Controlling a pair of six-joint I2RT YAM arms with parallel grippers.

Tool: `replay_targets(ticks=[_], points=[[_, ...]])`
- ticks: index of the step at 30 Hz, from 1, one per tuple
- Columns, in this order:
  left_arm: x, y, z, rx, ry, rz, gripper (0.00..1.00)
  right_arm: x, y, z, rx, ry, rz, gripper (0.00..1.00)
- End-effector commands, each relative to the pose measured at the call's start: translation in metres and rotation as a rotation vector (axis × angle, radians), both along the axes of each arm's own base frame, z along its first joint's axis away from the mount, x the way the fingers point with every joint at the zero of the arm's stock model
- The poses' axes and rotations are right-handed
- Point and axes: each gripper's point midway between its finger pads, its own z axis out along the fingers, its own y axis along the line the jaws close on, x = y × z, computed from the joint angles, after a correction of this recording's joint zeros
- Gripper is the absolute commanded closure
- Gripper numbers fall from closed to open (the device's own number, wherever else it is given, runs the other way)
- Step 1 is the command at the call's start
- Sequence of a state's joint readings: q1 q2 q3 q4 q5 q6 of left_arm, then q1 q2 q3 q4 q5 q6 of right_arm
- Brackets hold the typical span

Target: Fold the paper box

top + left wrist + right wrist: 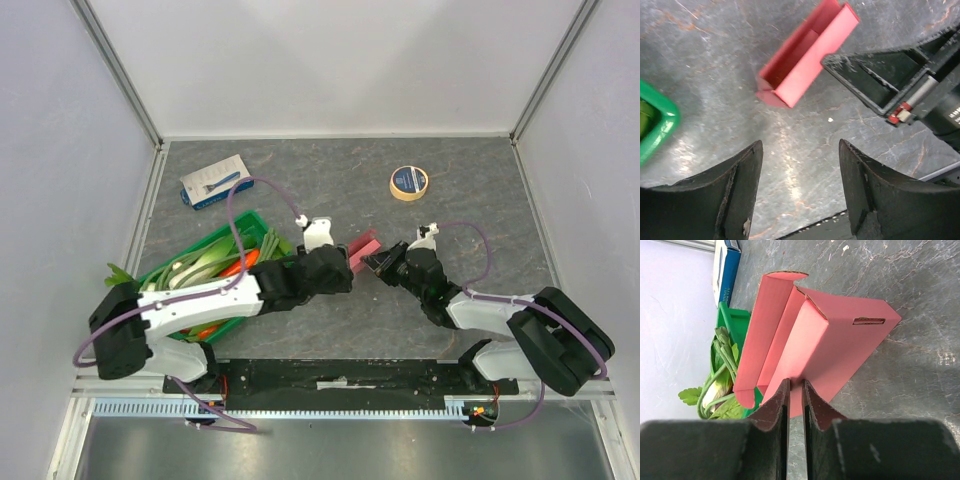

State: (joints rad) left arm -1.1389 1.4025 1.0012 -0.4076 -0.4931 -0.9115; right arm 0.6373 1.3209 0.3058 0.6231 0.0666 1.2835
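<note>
The left gripper grips the paper box by its near end next, across both long sides. This leaves the box's far-end flaps free to fold.
The pink paper box [365, 250] is partly folded into a long open trough with flaps and hangs a little above the table between the two arms. In the right wrist view the paper box [815, 340] stands with a side panel and a slotted flap spread out, and my right gripper [796, 384] is shut on its near edge. In the left wrist view the paper box [805, 57] shows its open channel. My left gripper [800, 145] stands open with nothing between its fingers, a short way back from the box. The right gripper [875, 85] holds the box's near edge.
A green crate [215, 270] of vegetables sits left of the box, under the left arm. A blue-and-white flat package [214, 181] lies at the back left. A roll of tape [408, 183] lies at the back right. White walls close in the table.
</note>
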Motion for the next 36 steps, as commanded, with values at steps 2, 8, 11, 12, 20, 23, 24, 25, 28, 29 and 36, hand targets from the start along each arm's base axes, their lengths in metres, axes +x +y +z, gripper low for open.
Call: replay_targets(ticks=[2,8,11,12,20,23,24,25,28,29,36], points=[[0.039,0.014,0.029,-0.148,-0.133,-0.153,0.31,-0.034,-0.02,-0.062,-0.202,0.17,0.066,0.82],[0.074,-0.014,0.026,-0.176,-0.153,-0.382,0.25,-0.031,-0.018,-0.056,-0.203,0.154,0.072,0.83],[0.079,-0.031,0.015,-0.16,-0.162,-0.496,0.25,-0.031,-0.018,-0.054,-0.199,0.15,0.072,0.82],[0.074,-0.038,0.014,-0.172,-0.153,-0.556,0.25,-0.031,-0.017,-0.053,-0.199,0.15,0.072,0.83],[0.074,-0.037,-0.017,-0.068,-0.166,-0.643,0.29,-0.028,-0.011,-0.044,-0.153,0.16,0.068,0.82],[0.075,-0.036,-0.025,0.0,-0.191,-0.65,0.34,-0.027,-0.009,-0.042,-0.121,0.176,0.06,0.82],[0.071,-0.038,-0.03,0.019,-0.186,-0.66,0.34,-0.026,-0.008,-0.04,-0.099,0.185,0.047,0.82],[0.071,-0.038,-0.036,0.043,-0.175,-0.664,0.35,-0.025,-0.008,-0.039,-0.084,0.193,0.039,0.82],[0.07,-0.037,-0.048,0.109,-0.177,-0.659,0.39,-0.022,-0.007,-0.034,-0.049,0.215,0.014,0.79],[0.072,-0.034,-0.052,0.136,-0.179,-0.641,0.4,-0.02,-0.006,-0.032,-0.039,0.214,0.009,0.78],[0.076,-0.027,-0.057,0.194,-0.231,-0.605,0.58,-0.016,-0.013,-0.016,-0.087,0.207,0.014,0.63]])
